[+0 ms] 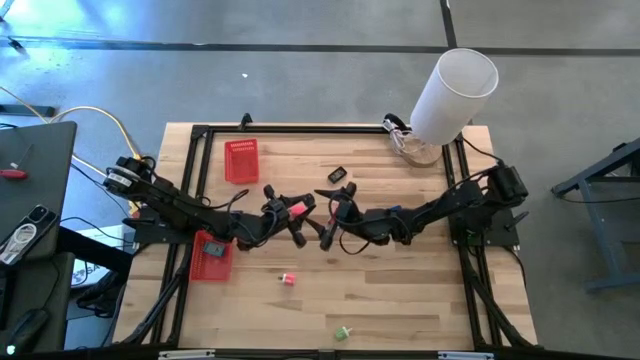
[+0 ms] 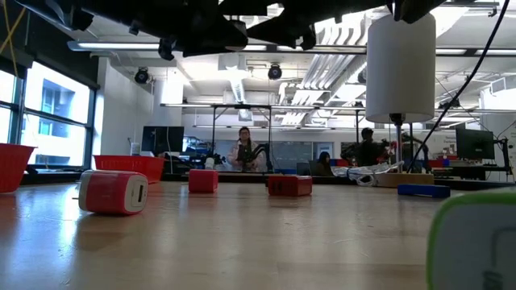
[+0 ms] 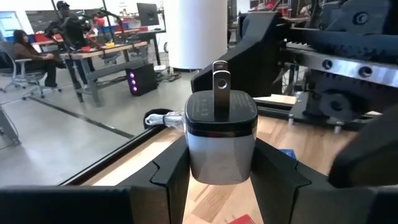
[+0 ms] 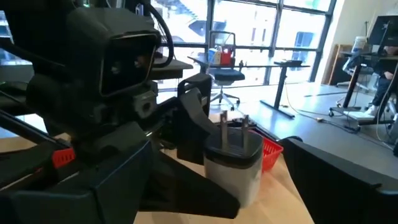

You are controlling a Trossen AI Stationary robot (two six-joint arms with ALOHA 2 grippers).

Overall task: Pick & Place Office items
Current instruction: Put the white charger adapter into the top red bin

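I will next grab the plug by its black pronged end (image 1: 305,209) (image 4: 233,143) with my right gripper, so that it takes the plug over from my left gripper.
My left gripper (image 1: 296,212) (image 3: 221,165) is shut on a small plug block (image 3: 221,140) and holds it above the middle of the table. The block has a pale body, a black top and two metal prongs. It shows black from above (image 1: 297,208). My right gripper (image 1: 324,217) (image 4: 249,193) stands open just in front of the block, facing it and apart from it. More small office items lie on the table: a black one (image 1: 337,175), a pink one (image 1: 288,279) and a green one (image 1: 342,332). My left gripper pinches the block's pale body (image 3: 194,158) by two opposite sides between its two fingers (image 3: 168,174). The fingers lie level and come from the table's left side. The block is lifted clear of the table, its prongs (image 3: 221,87) pointing straight up.
One red mesh basket (image 1: 241,160) stands at the far left and another (image 1: 211,257) at the near left, under my left arm. A big white cylinder (image 1: 455,95) stands at the far right corner. A black frame (image 1: 300,129) runs round the table's edges.
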